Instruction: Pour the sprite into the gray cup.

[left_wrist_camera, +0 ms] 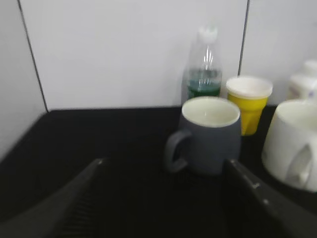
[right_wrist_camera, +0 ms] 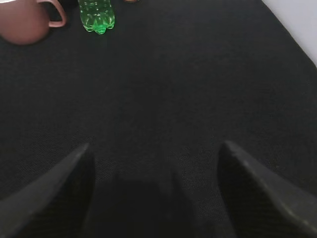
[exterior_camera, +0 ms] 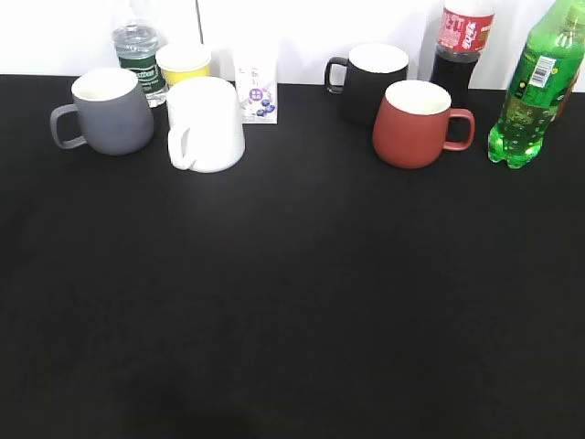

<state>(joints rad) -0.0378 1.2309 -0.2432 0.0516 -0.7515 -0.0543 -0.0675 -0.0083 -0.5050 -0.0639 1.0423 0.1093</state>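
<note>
My left gripper should hold the gray cup steady next, so it needs to grab the cup by its handle [exterior_camera: 64, 127]. That leaves the cup's opening [exterior_camera: 104, 85] free for the sprite.
The sprite [exterior_camera: 537, 87], a tall green bottle, stands upright at the back right of the black table; its base shows at the top of the right wrist view [right_wrist_camera: 96, 17]. The gray cup [exterior_camera: 108, 112] stands at the back left, handle to the left, empty; it also shows in the left wrist view [left_wrist_camera: 210, 136]. My left gripper [left_wrist_camera: 166, 166] is open and empty, well short of the gray cup. My right gripper [right_wrist_camera: 154, 148] is open and empty over bare table, well short of the sprite. Neither gripper shows in the exterior view.
A white mug [exterior_camera: 206, 123], a yellow cup [exterior_camera: 184, 64], a clear water bottle [exterior_camera: 137, 50] and a small carton [exterior_camera: 257, 91] crowd the gray cup. A black mug [exterior_camera: 370, 80], a red mug [exterior_camera: 416, 123] and a cola bottle [exterior_camera: 462, 41] stand left of the sprite.
</note>
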